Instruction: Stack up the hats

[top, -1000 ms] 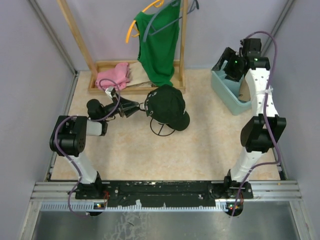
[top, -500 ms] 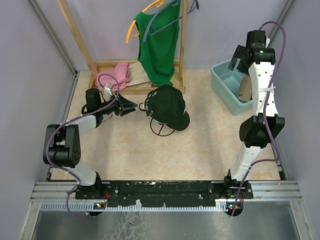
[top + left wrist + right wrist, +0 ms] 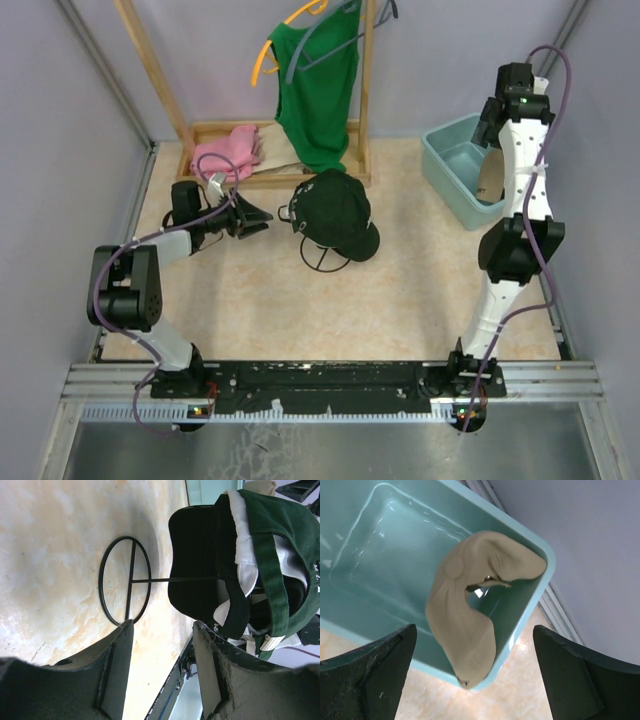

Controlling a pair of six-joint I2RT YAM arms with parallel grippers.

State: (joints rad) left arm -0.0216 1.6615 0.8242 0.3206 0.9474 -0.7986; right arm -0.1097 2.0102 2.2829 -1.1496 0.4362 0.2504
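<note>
My right gripper pinches the tan cap's top beside its top button next, leaving its opening free, to stack the tan cap over the caps.
Three caps are stacked on a wire stand [image 3: 322,258]. From above the top black cap [image 3: 337,210] shows. In the left wrist view the stack is seen side-on: a black cap [image 3: 200,570], a white cap [image 3: 245,555] and an outer dark cap [image 3: 280,545] that looks dark green there. My left gripper [image 3: 260,214] [image 3: 162,625] is open and empty, just left of the stack, not touching it. The tan cap [image 3: 465,625] [image 3: 490,180] lies in the teal bin [image 3: 442,168] [image 3: 395,545]. My right gripper [image 3: 492,112] [image 3: 474,630] is wide open above it, apart from it.
A wooden rack [image 3: 160,90] stands at the back, with a green shirt [image 3: 318,90] on an orange hanger and a pink cloth [image 3: 228,152] on its base. The stand's ring base [image 3: 125,580] lies on the table close to my left fingers. Grey walls close in both sides.
My left gripper has drawn back a little to the left from the stack and its elbow swung out left. My right gripper has moved right over the bin.
</note>
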